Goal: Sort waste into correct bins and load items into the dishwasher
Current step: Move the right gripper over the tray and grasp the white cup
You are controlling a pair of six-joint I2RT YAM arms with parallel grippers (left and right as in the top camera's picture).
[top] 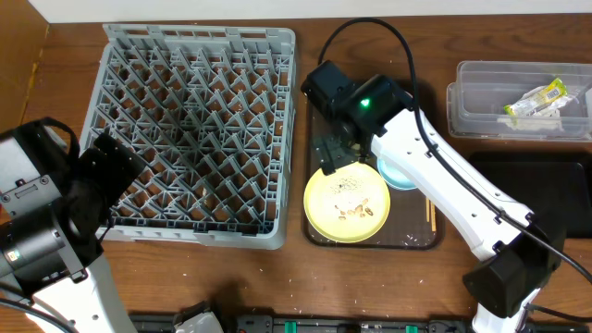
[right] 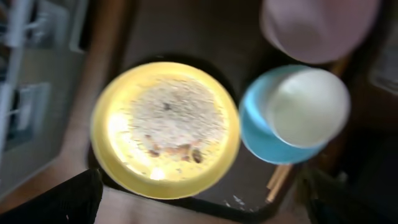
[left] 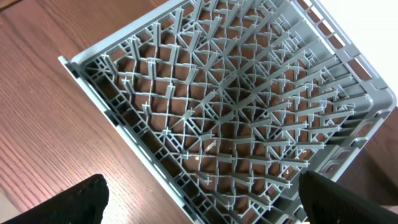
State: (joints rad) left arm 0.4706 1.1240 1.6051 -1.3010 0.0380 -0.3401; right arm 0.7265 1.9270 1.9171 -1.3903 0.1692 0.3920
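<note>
The pale cup (right: 308,106) has to be lifted out and into the dish rack. My right gripper will grab the cup's rim on the side nearest the yellow plate for that.
The yellow plate (top: 347,205) (right: 165,127) lies on the dark brown tray (top: 370,239) with whitish food scraps (right: 177,118) on it. To its right sits the light blue bowl (right: 261,140) with the pale cup (right: 308,106) inside, and the pink bowl (right: 317,28) is behind them. Chopsticks (top: 429,215) (right: 278,177) lie at the tray's right side. My right gripper (top: 335,153) (right: 205,208) hovers open above the plate, holding nothing. My left gripper (top: 116,166) (left: 202,208) stands open over the near left edge of the grey dish rack (top: 190,129) (left: 249,112).
A clear tub (top: 518,102) at the back right holds a green-yellow wrapper (top: 536,100). The black bin (top: 546,199) sits in front of it, right of the tray. Both bins are partly behind my right arm or at the frame's edge.
</note>
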